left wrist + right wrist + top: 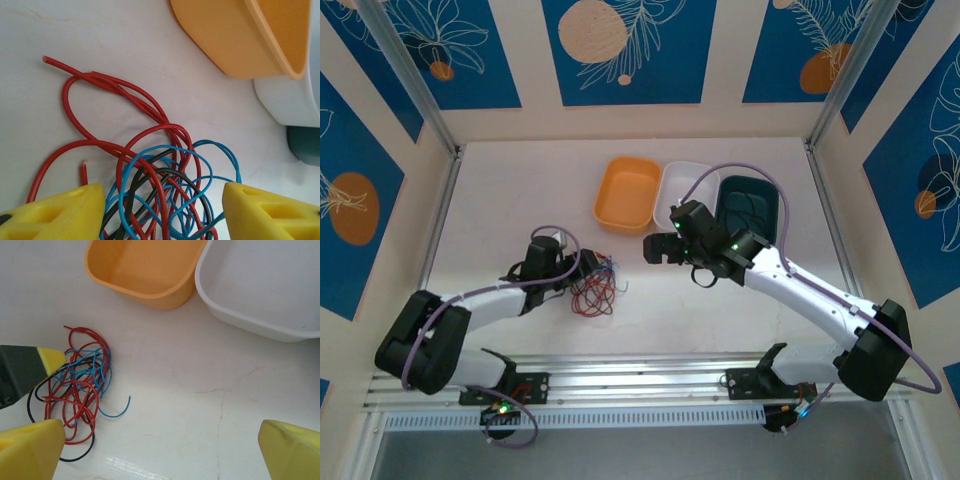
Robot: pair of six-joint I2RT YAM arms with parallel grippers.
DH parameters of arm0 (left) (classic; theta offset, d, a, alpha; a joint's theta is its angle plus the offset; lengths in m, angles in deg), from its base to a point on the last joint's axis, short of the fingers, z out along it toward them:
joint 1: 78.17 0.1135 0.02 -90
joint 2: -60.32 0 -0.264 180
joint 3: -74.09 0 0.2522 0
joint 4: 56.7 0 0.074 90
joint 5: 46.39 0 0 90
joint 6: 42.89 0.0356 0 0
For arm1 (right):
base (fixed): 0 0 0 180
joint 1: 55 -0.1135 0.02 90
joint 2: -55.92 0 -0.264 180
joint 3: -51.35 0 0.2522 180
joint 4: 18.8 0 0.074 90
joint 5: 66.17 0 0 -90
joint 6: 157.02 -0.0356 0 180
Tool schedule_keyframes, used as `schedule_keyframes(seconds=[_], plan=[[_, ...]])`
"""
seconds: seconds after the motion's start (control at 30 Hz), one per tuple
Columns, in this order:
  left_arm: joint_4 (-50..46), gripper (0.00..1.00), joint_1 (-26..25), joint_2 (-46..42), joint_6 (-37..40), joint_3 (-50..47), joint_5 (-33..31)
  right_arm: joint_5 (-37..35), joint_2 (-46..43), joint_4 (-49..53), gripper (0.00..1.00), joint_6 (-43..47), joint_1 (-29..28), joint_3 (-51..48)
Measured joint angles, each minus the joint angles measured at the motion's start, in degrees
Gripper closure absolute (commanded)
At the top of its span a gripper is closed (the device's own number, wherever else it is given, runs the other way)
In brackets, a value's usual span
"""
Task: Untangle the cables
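The robot's right gripper needs to untangle the black wire next, so it should grab only that wire by its loose part [82,456] away from red and blue loops.
The cables [596,288] lie in one tangle of thin red, blue and black wires on the white table, left of centre. My left gripper [587,266] is right at the tangle's upper edge. In the left wrist view it is open [162,215], and the knot [165,185] sits between its yellow fingertips [55,212], with red loops spreading away from it. My right gripper [656,248] hovers to the right of the tangle. It is open [160,450] over bare table, with the cables [75,390] off to its left and nothing between its fingers.
Three bins stand side by side behind the work area: orange [627,190], white [685,188] and dark teal [748,205]. The orange bin [235,40] is close ahead of the left gripper. A metal rail runs along the near table edge [640,385].
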Motion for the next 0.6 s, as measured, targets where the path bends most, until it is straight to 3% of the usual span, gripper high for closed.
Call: schedule_keyframes(seconds=[0.23, 0.6], plan=[[7.02, 0.42, -2.86, 5.97, -2.54, 2.27, 2.64, 0.66, 4.33, -0.87, 0.03, 0.28, -2.19, -0.39], [3.58, 0.42, -2.91, 0.59, -2.69, 2.45, 0.33, 0.74, 13.66, -0.94, 0.26, 4.07, -11.87, 3.85]])
